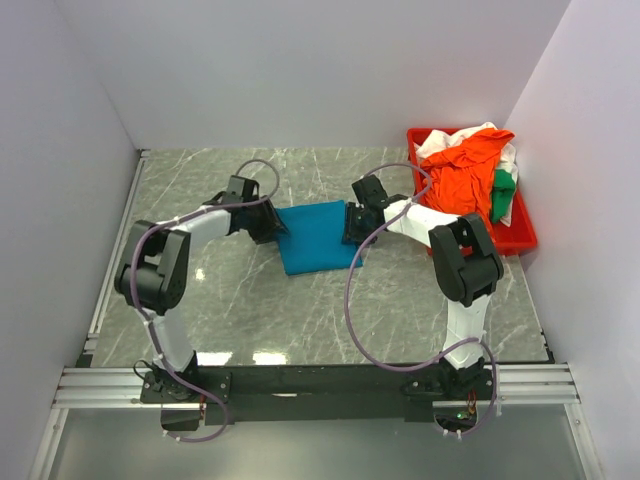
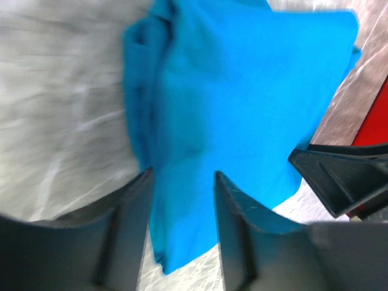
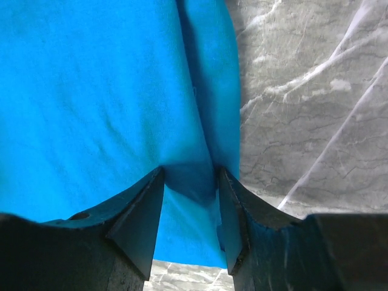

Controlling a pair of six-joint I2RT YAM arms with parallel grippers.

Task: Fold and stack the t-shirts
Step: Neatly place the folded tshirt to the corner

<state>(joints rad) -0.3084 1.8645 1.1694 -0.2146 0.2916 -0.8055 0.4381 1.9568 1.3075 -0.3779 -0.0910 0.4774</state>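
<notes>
The left gripper will next take hold of the folded teal-blue t-shirt by its nearest layered edge, to slide it aside still folded for stacking.
A teal-blue t-shirt (image 1: 318,240) lies folded into a rough rectangle on the marble table between my two arms. My left gripper (image 1: 272,226) is at its left edge. In the left wrist view the left gripper (image 2: 183,176) has its jaws apart, and the t-shirt (image 2: 242,91) lies flat under and between them. My right gripper (image 1: 352,226) is at the t-shirt's right edge. From the right wrist, the right gripper (image 3: 191,173) is open, its tips pressed onto the t-shirt (image 3: 91,91), with a shadowed ridge of cloth between them.
A red tray (image 1: 521,236) stands at the back right against the wall. It holds a heap of t-shirts: orange (image 1: 460,175), white (image 1: 450,140) and green (image 1: 501,195). White walls close in the table on three sides.
</notes>
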